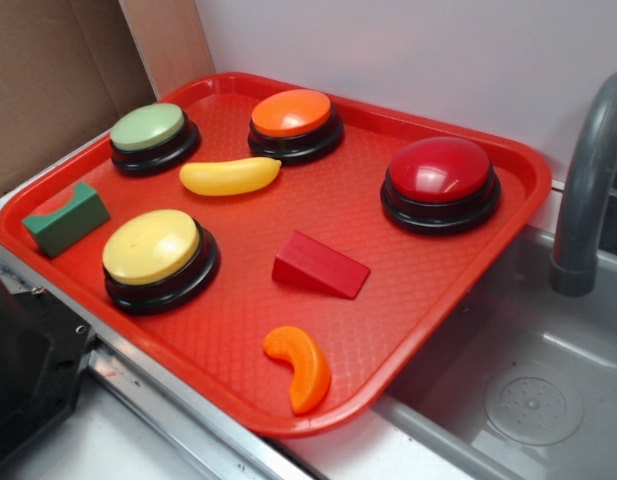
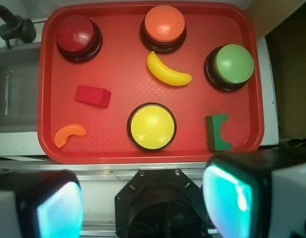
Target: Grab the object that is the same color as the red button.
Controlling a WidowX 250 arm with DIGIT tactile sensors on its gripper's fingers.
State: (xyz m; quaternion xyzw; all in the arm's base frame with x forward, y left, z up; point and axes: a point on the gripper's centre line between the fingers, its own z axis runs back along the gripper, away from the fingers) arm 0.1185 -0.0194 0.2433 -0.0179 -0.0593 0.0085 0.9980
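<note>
Next, the gripper picks up the red wedge block by its thick end (image 1: 294, 259), to pick out the object matching the red button (image 1: 440, 181).
The red wedge block (image 1: 319, 265) (image 2: 93, 95) lies on the red tray (image 1: 408, 300) (image 2: 123, 148), between the yellow button and the red button. That red button (image 1: 440, 181) (image 2: 78, 36), a glossy dark-red dome on a black base, stands at a far corner of the tray. My gripper (image 2: 143, 203) hangs high above the near side of the tray, over the robot's black base, open with nothing between its cyan-padded fingers (image 2: 227, 198). It does not appear in the exterior view.
On the tray also stand an orange button (image 1: 294, 122) (image 2: 164, 26), a green button (image 1: 151, 135) (image 2: 232, 66) and a yellow button (image 1: 154, 255) (image 2: 151, 126). A yellow banana (image 1: 229, 176) (image 2: 167, 72), a green notched block (image 1: 66, 217) (image 2: 217, 132) and an orange crescent (image 1: 301, 367) (image 2: 69, 134) lie loose. A grey sink (image 1: 528, 400) with a faucet (image 1: 588, 190) adjoins the tray.
</note>
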